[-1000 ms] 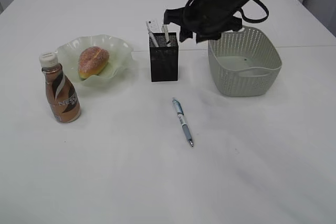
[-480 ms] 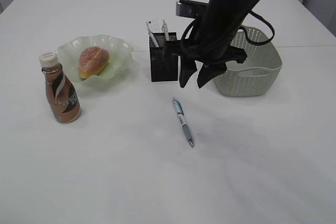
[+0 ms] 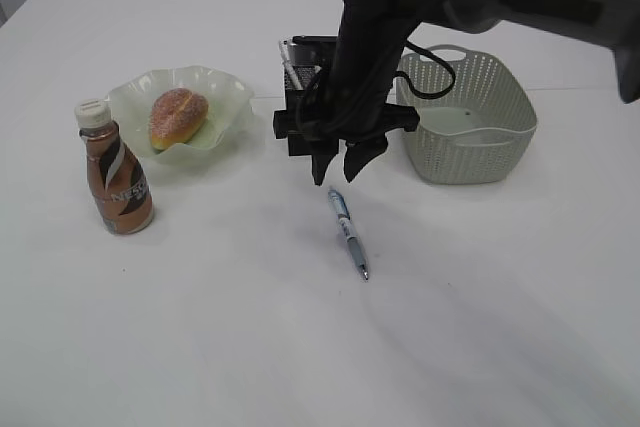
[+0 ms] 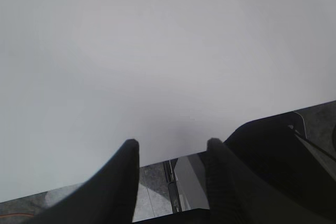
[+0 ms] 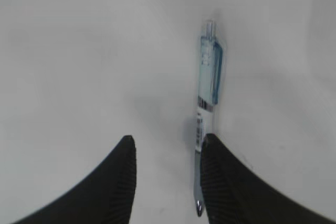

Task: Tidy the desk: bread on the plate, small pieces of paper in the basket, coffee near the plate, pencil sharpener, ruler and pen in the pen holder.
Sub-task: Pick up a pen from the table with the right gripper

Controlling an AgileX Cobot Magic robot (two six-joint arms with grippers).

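My right gripper grabs the clear blue pen (image 3: pixel 348 234) near its middle part next, to keep the long, slim pen from tipping.
A blue and clear pen (image 3: pixel 349 232) lies on the white table in front of the black mesh pen holder (image 3: pixel 295 145). My right gripper (image 3: pixel 338 162) hangs open just above the pen's upper end. In the right wrist view the pen (image 5: pixel 210 85) lies beside the right finger of the open jaws (image 5: pixel 168 140). A white ruler (image 3: pixel 289 57) sticks out of the holder. The bread (image 3: pixel 178 117) lies on the pale green plate (image 3: pixel 232 95). The coffee bottle (image 3: pixel 115 172) stands left of the plate. My left gripper (image 4: pixel 170 142) is open and empty above the table's edge.
A grey-green basket (image 3: pixel 500 152) stands to the right of the pen holder. My right arm crosses in front of the holder and hides most of it. The left arm does not show in the exterior view.
My right arm has come down and to the left, from above the holder and basket to just over the pen's upper end. The objects have not moved.
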